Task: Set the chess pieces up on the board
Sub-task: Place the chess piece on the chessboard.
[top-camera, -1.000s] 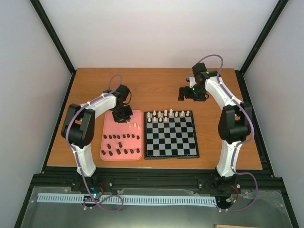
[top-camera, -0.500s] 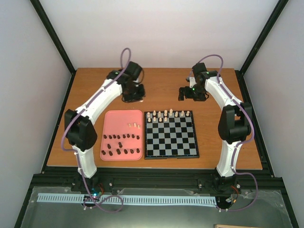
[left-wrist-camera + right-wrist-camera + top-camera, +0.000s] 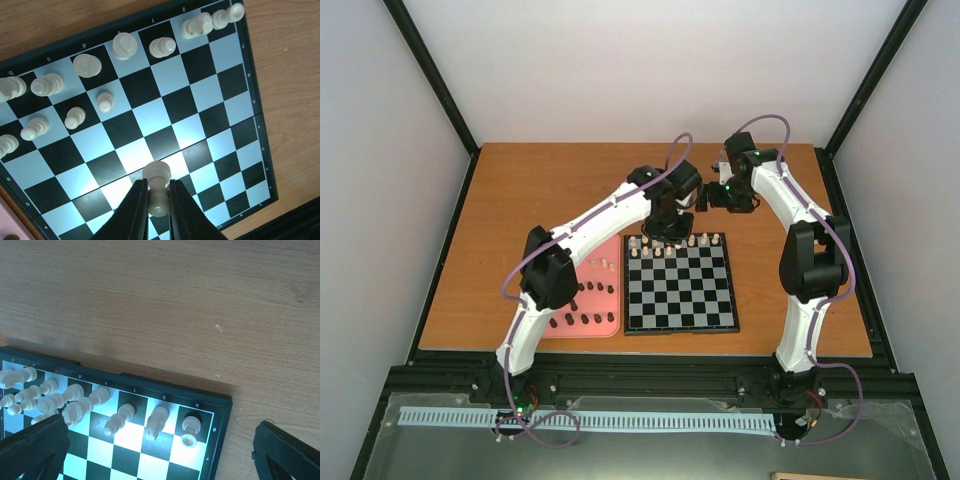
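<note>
The cream pawn [image 3: 157, 172] hangs high, short of the empty dark pawn-row square. It would drop and topple if I opened now, so my left gripper should first lower it about 9 cm and move it about 3 cm outward to get it there.
My left gripper [image 3: 669, 228] hangs over the far rows of the board [image 3: 685, 300]. In the left wrist view it [image 3: 156, 186] is shut on a cream pawn [image 3: 157, 172], above the checkered squares [image 3: 200, 100]. Several cream chess pieces [image 3: 675, 242] stand on the two far rows, also seen from the left wrist [image 3: 125, 45] and the right wrist [image 3: 120, 417]. My right gripper [image 3: 705, 197] hovers just behind the board's far edge [image 3: 165, 385]. It [image 3: 160, 440] is open, with nothing between its fingers [image 3: 30, 450].
A pink tray [image 3: 612, 300] lies left of the board, partly hidden by my left arm. It holds several dark brown pieces [image 3: 585, 320] and a few cream ones [image 3: 603, 264]. Bare wooden table [image 3: 520, 200] surrounds both; black frame rails line the sides.
My left arm has lifted from the pink tray, swung back and right, and now hangs over the board's far rows with the cream pawn. The right arm has not moved.
</note>
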You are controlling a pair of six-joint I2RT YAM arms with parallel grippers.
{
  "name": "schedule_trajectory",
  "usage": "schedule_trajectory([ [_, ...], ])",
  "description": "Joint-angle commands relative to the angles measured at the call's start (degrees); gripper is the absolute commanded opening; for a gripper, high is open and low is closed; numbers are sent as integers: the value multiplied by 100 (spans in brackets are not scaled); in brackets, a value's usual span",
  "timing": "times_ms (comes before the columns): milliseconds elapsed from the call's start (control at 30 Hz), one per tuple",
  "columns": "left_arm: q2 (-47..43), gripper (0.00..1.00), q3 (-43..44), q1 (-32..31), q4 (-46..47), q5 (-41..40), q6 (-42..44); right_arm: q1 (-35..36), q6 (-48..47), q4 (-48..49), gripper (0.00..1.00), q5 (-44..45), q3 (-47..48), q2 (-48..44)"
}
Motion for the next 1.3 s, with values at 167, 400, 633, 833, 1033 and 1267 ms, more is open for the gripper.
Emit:
schedule_trajectory([
  [167, 486, 2, 366, -146, -187, -188, 311, -38, 0, 24, 100, 31, 98, -36],
  [400, 790, 2, 433, -173, 201, -399, 229, -37, -9, 37, 100, 25, 61, -15],
  [633, 1057, 2, 556, -172, 334, -465, 174, -51, -9, 50, 100, 20, 69, 24],
  [833, 1261, 2, 665, -172, 470, -469, 171, -54, -13, 43, 100, -17, 81, 99],
  [1033, 1421, 2, 815, -179, 475, -458, 205, -63, -10, 48, 100, -30, 96, 149],
  [1267, 1610, 4, 1057, -177, 414, -491, 305, -72, -18, 23, 100, -65, 179, 225],
])
